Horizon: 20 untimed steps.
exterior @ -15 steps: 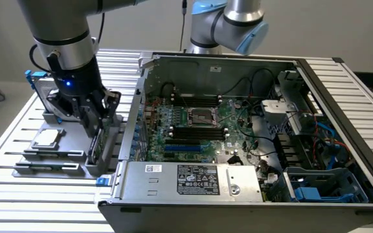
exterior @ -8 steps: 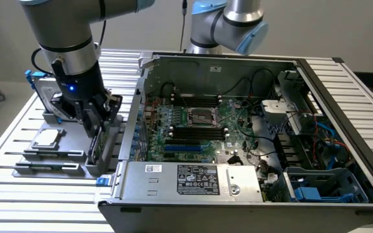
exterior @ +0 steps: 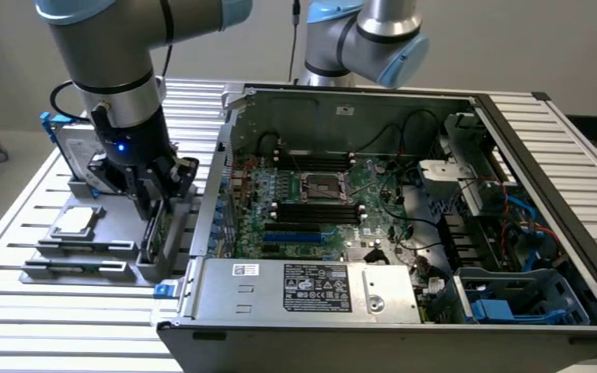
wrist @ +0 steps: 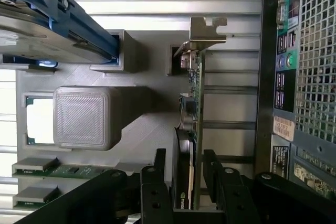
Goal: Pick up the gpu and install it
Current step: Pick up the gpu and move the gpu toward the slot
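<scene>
My gripper should next pick up the GPU by its shrouded end [wrist: 185, 174] opposite the bracket. This will leave the GPU's metal bracket [wrist: 203, 34] free for the install.
The gpu [wrist: 191, 129] stands on edge in a slot of the grey parts holder [exterior: 81, 256], its green board facing the computer case and its black shroud facing the other way; its metal bracket [wrist: 206, 31] sticks out at the far end. In the exterior view the gpu [exterior: 153, 231] is beside the case's outer wall. My gripper [exterior: 151, 203] is lowered over it. In the wrist view my gripper [wrist: 185, 153] is open and straddles the card, one black finger [wrist: 159, 156] on the shroud side with a thin gap, the other finger [wrist: 209, 156] close against the board side.
The holder also carries a square silver CPU chip [exterior: 75, 223], a hard drive in a blue frame [exterior: 71, 148] and memory sticks [wrist: 47, 169]. The open computer case [exterior: 547, 155] with its motherboard [exterior: 319, 202] fills the exterior view's right. My arm's base and shoulder stand behind the case.
</scene>
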{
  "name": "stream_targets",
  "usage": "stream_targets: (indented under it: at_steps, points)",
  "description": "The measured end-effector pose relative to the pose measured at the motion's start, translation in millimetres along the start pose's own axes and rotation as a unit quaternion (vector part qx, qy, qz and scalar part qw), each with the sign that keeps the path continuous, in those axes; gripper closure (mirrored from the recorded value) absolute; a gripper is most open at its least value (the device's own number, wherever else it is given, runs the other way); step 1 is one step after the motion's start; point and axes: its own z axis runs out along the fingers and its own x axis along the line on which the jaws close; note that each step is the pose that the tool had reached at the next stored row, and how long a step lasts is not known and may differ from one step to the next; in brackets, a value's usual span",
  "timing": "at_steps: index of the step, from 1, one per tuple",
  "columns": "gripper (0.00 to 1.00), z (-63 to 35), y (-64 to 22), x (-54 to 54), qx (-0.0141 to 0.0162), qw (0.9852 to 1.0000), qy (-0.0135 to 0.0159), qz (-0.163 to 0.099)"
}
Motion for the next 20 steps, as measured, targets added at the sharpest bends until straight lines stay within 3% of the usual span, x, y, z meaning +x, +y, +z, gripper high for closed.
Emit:
stream_targets:
  at_steps: [6, 7, 12, 14, 20]
  points:
    - [0.60, 3.1, -0.1, -0.1, 0.0000, 1.0000, 0.0001, 0.001]
    - [0.67, 3.1, -0.1, -0.1, 0.0000, 1.0000, 0.0000, 0.001]
    - [0.67, 3.2, -0.1, -0.1, -0.0001, 1.0000, 0.0000, 0.001]
    - [0.74, 3.1, -0.1, -0.1, -0.0001, 1.0000, 0.0001, 0.001]
    - [0.74, 3.1, -0.1, -0.1, -0.0001, 1.0000, 0.0000, 0.001]
